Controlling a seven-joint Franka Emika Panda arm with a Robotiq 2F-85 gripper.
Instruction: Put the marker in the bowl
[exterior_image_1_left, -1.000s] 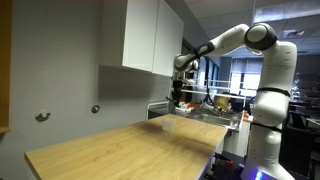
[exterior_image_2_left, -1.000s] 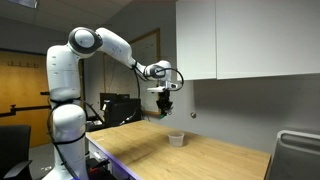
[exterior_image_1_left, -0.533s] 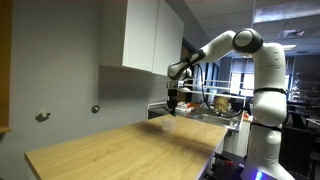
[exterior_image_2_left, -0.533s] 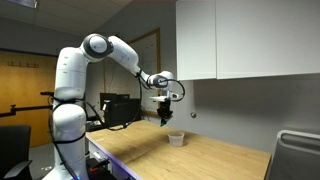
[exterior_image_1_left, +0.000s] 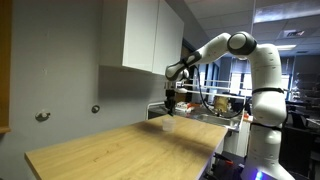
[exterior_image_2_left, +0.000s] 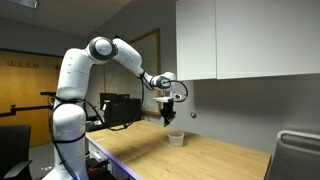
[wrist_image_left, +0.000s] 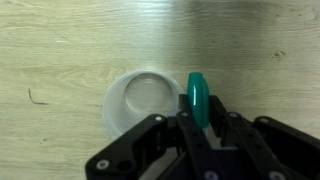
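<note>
The marker's end shows outside the bowl's rim in the wrist view. My gripper should keep holding the marker and first move about 3 cm outward and about 6 cm down, until the marker hangs over the bowl's opening, and only then let go.
In the wrist view my gripper (wrist_image_left: 199, 122) is shut on the green marker (wrist_image_left: 198, 98), which shows its long side to the camera. The small whitish translucent bowl (wrist_image_left: 146, 101) sits on the wooden table just left of the marker, empty. In both exterior views the gripper (exterior_image_2_left: 166, 117) (exterior_image_1_left: 170, 110) hangs above the table. In one of them it is a little to the left of the bowl (exterior_image_2_left: 176, 138). In the other the bowl (exterior_image_1_left: 166, 125) lies below it. The marker shows as a small green tip just below the gripper fingers in one of the exterior views.
The light wooden table (exterior_image_2_left: 200, 158) also shows in the exterior view (exterior_image_1_left: 120, 150). White wall cabinets (exterior_image_2_left: 245, 40) hang above it. A metal appliance corner (exterior_image_2_left: 297, 155) stands at the table's far end. Desks and monitors (exterior_image_2_left: 115, 108) stand beyond the table's other end.
The arm has lowered the gripper and carried it toward the bowl, with the marker still held.
</note>
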